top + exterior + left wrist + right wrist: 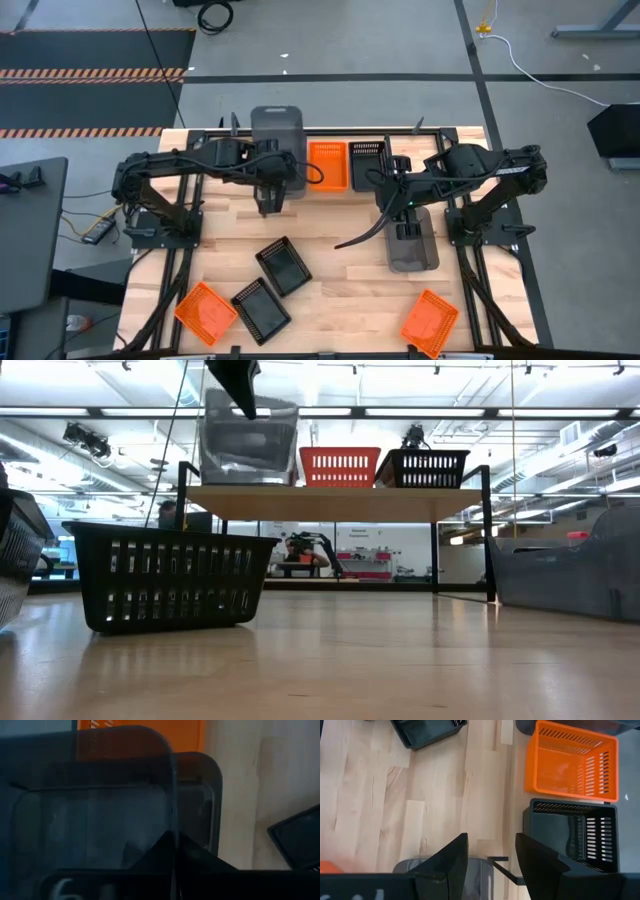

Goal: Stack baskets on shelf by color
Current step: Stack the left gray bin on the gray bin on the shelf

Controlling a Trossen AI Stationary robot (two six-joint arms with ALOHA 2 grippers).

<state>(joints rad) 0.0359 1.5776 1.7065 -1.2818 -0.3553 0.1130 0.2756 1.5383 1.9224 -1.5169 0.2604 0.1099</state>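
Note:
The left gripper needs to stay closed on the upper grey basket and move it about 4 cm toward the black baskets on the table until the rims of both grey baskets line up, since the upper basket's rim hangs short of the lower basket's rim [218,800]. Only then should it let go.
The shelf [330,190] stands along the table's far edge. On it, from left to right, are grey baskets [277,125], an orange basket [328,165] and a black basket [367,163]. In the low view two grey rims [250,408] show one above the other at the shelf's left end. My left gripper [175,845] points down at the upper grey basket [100,820] and is shut on it. My right gripper [490,855] is open above the far end of a third grey basket [412,245], which rests on the table by its base. My left gripper pinches the upper grey basket's side wall at its rim [173,827], one finger inside and one outside, coming from above and pointing down. The basket is held over the grey one below it [205,795] on the shelf's left end.
On the near half of the table lie two black baskets [285,265] [260,308] and two orange baskets [205,312] [430,322]. The shelf's thin black legs [488,530] stand behind the right arm's grey basket. Bare wood [350,290] lies in the table's middle.

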